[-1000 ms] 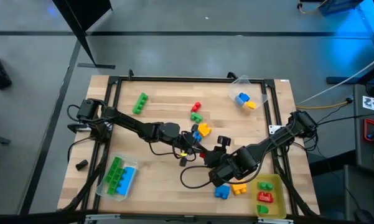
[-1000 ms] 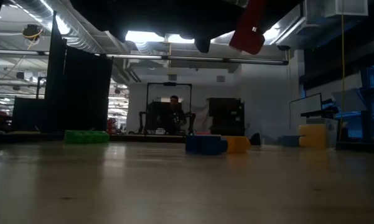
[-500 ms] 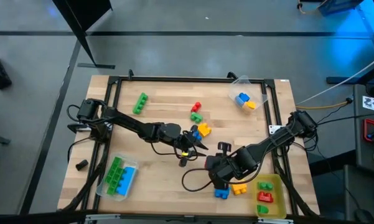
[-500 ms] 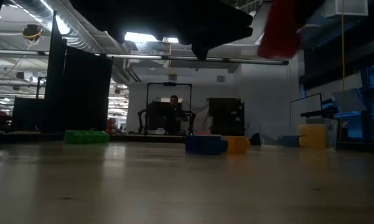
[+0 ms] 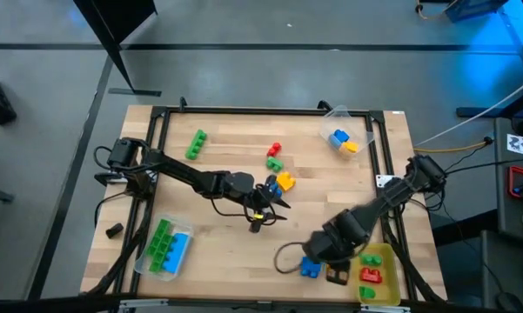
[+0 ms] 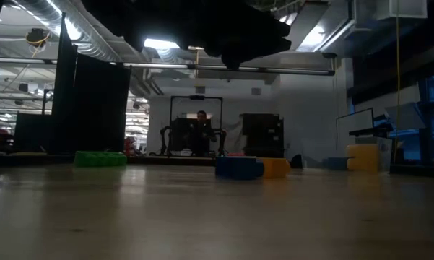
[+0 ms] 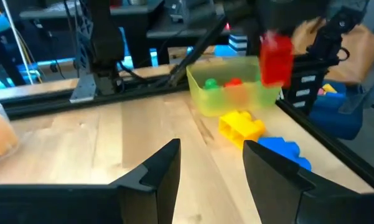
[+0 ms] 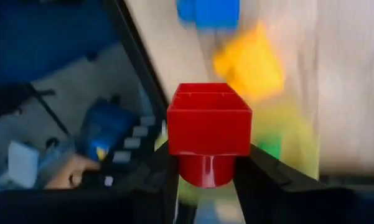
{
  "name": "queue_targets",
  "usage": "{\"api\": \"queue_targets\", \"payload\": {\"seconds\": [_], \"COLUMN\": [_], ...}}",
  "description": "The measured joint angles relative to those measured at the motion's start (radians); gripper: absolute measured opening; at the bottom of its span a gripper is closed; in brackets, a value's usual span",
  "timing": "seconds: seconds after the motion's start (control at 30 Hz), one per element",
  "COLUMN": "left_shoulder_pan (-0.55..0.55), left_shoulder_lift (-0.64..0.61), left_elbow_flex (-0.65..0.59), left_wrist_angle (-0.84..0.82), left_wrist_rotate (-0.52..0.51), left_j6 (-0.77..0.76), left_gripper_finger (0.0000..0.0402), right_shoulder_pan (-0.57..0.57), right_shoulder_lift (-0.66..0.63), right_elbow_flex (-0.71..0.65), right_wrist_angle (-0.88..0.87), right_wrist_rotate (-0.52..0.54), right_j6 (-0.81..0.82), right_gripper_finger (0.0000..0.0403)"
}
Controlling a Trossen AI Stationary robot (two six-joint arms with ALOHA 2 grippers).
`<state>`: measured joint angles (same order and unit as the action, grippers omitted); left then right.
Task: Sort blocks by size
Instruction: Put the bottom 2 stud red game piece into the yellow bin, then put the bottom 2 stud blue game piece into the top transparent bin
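The red block hangs high and short of the yellow tray and would miss, so my right gripper now moves it toward the tray before releasing it.
My right gripper (image 8: pixel 208 165) is shut on a red block (image 8: pixel 208 121), over the table's near right part beside the yellow-green tray (image 5: pixel 378 259). The left wrist view shows that red block (image 7: pixel 275 57) hanging above the tray (image 7: pixel 202 96). My left gripper (image 5: pixel 278 203) stands open at mid-table with nothing between its fingers (image 7: pixel 165 165). A yellow block (image 7: pixel 241 126) and a blue block (image 5: pixel 311 269) lie flat on the table next to the tray. Red and green blocks (image 5: pixel 369 275) lie in the tray. My right gripper pinches the red block between its two fingers (image 8: pixel 256 167), on two opposite sides at its round-stud end (image 8: pixel 205 171). The block's hollow end sticks out past the fingertips. The fingers slant steeply down from above. The block is lifted clear of the table.
A clear tray (image 5: pixel 167 246) with long green and blue blocks sits near left; another clear tray (image 5: pixel 341 139) with blue and yellow blocks sits far right. A long green block (image 5: pixel 196 143), small red and green blocks (image 5: pixel 274 156) and an orange block (image 5: pixel 284 182) lie loose on the table.
My left gripper has opened and stayed where it was. My right gripper, keeping the red block, has gone from beside the left gripper toward the table's near right corner and the yellow-green tray, tipping to point steeply down. The red block has left the low view.
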<state>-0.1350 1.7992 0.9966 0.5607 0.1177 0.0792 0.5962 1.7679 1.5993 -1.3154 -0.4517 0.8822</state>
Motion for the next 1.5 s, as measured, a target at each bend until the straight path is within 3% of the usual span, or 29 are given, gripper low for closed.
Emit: {"api": "queue_targets", "payload": {"seconds": [0.23,0.47,0.6,0.8,1.13,1.4,1.5], "left_shoulder_pan": [0.0,0.0,0.0,0.0,0.0,0.0,0.0], "left_shoulder_lift": [0.0,0.0,-0.01,-0.114,-0.321,-0.339,-0.35], "left_elbow_flex": [0.0,0.0,0.0,0.0,0.0,-0.001,-0.001], "left_wrist_angle": [-0.014,-0.02,-0.029,-0.115,-0.461,-0.533,-0.547], "left_wrist_rotate": [0.0,0.0,-0.057,-0.11,-0.178,-0.182,-0.182], "left_j6": [0.0,0.068,0.064,0.058,0.014,-0.02,-0.019], "left_gripper_finger": [0.0157,0.0157,0.0157,0.0157,0.0157,0.0156,0.0156], "right_shoulder_pan": [0.178,0.317,0.364,0.381,0.379,0.379,0.365], "right_shoulder_lift": [-0.002,-0.002,-0.002,-0.002,-0.002,-0.002,-0.002], "right_elbow_flex": [-0.02,-0.078,-0.098,-0.108,-0.108,-0.108,-0.108], "right_wrist_angle": [-0.185,-0.142,-0.119,-0.124,-0.14,-0.143,-0.141], "right_wrist_rotate": [-0.03,-0.011,-0.002,0.008,0.035,0.041,-0.037], "right_j6": [0.216,0.323,0.326,0.395,0.465,0.503,0.527], "right_gripper_finger": [0.0133,0.0136,0.0137,0.0137,0.0144,0.0228,0.0248]}}
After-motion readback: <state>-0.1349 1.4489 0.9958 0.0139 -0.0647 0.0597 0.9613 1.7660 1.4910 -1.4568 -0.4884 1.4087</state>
